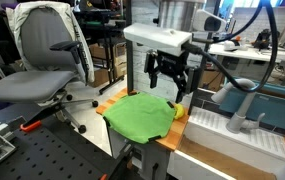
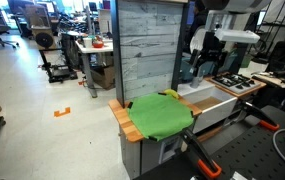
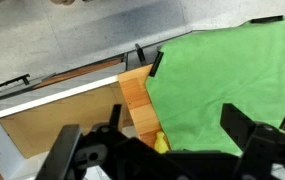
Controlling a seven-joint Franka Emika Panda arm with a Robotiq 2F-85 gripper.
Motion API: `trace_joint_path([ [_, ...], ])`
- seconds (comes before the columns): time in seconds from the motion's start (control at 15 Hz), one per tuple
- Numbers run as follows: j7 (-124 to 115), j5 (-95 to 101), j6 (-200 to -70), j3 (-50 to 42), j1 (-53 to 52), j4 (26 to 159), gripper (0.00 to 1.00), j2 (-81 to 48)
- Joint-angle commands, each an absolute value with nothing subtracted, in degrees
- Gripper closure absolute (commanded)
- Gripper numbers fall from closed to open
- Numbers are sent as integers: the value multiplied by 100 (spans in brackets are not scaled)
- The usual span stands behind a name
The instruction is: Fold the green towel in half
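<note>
Next, my gripper grabs the green towel (image 1: 140,116) by its black-marked corner nearest the white tray-like box, so that side of the towel folds across the rest.
The green towel (image 1: 140,116) lies spread over the small wooden table (image 1: 110,103) and hangs a little over its edges. It shows in both exterior views (image 2: 160,116) and fills the upper right of the wrist view (image 3: 222,70). My gripper (image 1: 169,78) hangs above the towel's far edge, open and empty, apart from the cloth; it also shows in an exterior view (image 2: 204,62). In the wrist view its two dark fingers (image 3: 152,125) stand wide apart. A small yellow object (image 3: 160,143) sits at the towel's edge on the wood (image 1: 179,112).
A grey office chair (image 1: 47,60) stands beside the table. A tall grey plank panel (image 2: 147,45) rises behind it. A white tray-like box (image 2: 210,104) adjoins the table. Black perforated boards (image 1: 42,150) lie in front.
</note>
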State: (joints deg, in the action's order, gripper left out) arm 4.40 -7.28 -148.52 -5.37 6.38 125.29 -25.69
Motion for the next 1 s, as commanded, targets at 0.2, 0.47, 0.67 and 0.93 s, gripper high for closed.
trace_joint_path([
  [0.2,230,-835,-14898,-314,951,11197,0,-4236],
  [0.47,-2,-738,-14994,-379,915,10638,0,-5044],
  [0.67,-39,-715,-15008,-392,934,10302,0,-5489],
  [0.93,-128,-648,-14992,-468,866,9894,26,-5962],
])
